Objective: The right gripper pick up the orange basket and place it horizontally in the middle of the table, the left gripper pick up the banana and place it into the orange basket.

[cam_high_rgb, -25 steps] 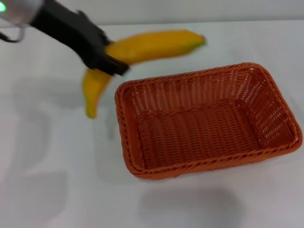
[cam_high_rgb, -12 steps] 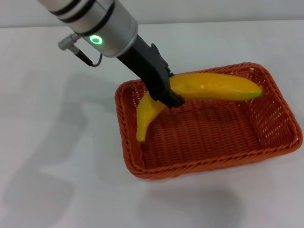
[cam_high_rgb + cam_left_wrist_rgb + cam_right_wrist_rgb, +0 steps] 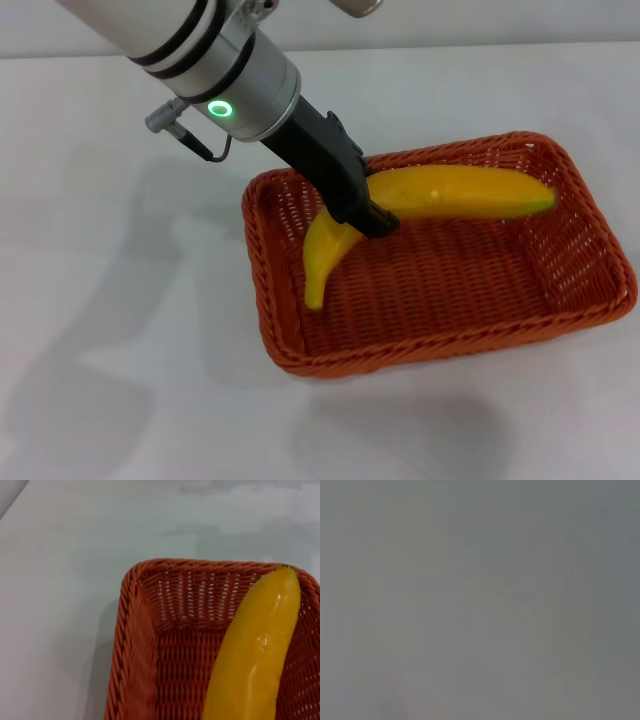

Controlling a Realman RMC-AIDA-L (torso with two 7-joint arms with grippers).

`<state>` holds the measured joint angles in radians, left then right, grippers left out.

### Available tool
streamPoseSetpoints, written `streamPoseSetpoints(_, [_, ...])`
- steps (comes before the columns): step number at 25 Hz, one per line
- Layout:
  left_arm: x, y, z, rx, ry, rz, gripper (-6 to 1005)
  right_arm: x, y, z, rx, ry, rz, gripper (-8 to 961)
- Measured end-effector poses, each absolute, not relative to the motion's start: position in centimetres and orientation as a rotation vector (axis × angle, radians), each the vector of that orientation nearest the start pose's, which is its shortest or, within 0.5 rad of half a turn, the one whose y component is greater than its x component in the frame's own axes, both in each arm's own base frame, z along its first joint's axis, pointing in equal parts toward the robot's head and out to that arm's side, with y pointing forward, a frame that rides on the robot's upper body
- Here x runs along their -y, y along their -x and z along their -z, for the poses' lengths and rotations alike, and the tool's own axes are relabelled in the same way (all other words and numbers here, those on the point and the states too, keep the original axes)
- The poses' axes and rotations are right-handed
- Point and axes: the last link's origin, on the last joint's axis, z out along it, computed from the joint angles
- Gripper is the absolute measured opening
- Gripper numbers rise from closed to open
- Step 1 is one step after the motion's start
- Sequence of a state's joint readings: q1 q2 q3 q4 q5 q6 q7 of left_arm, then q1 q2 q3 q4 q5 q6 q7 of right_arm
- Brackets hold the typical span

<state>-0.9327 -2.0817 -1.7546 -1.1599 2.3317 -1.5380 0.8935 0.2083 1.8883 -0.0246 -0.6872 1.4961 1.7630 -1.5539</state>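
The banana (image 3: 470,192) hangs inside the orange basket's rim, over the basket's bottom, so it is time to open my left gripper. It would rest there.
The orange basket (image 3: 580,300) lies lengthwise on the white table (image 3: 100,300), right of centre in the head view. My left gripper (image 3: 372,212), on the green-lit arm, reaches in over the basket's back left corner and is shut on the yellow banana (image 3: 470,192). The banana hangs over the basket at about rim height, well above its floor, one end near the far right wall, the other curving down toward the left wall. In the left wrist view the banana (image 3: 255,650) runs up over the basket (image 3: 135,645). The right gripper is out of view; its wrist view is plain grey.
Bare white tabletop (image 3: 120,380) surrounds the basket on the left and front. The left arm's silver wrist (image 3: 235,85) slants down from the upper left over the table.
The left gripper carried the banana from the table's left to over the basket, then lowered it a little deeper inside. The basket has stayed put.
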Motion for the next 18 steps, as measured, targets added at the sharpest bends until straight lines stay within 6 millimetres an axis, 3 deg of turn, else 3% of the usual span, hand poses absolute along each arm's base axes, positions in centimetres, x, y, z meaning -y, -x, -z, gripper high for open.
streamPoseSetpoints(6, [-37.9,6.4,3.6,0.275,3.000,-0.276,515,-22.3,-37.9,-21.2,-0.801,1.701,-1.151,885])
streamPoseSetpoints(12, [-38.6,6.1,2.2,0.261,2.955,-0.143,683,-21.6,-38.2,-21.7,-0.758,1.685,-1.116,885])
streamPoseSetpoints(15, [-38.9,7.6,-1.4,0.270,2.844,0.127,749,-21.6,-38.1,-21.9,-0.677,1.679,-1.087,885])
streamPoseSetpoints(18, [-39.1,8.7,-3.6,0.283,2.739,0.349,786,-21.1,-38.4,-22.2,-0.629,1.656,-1.056,885])
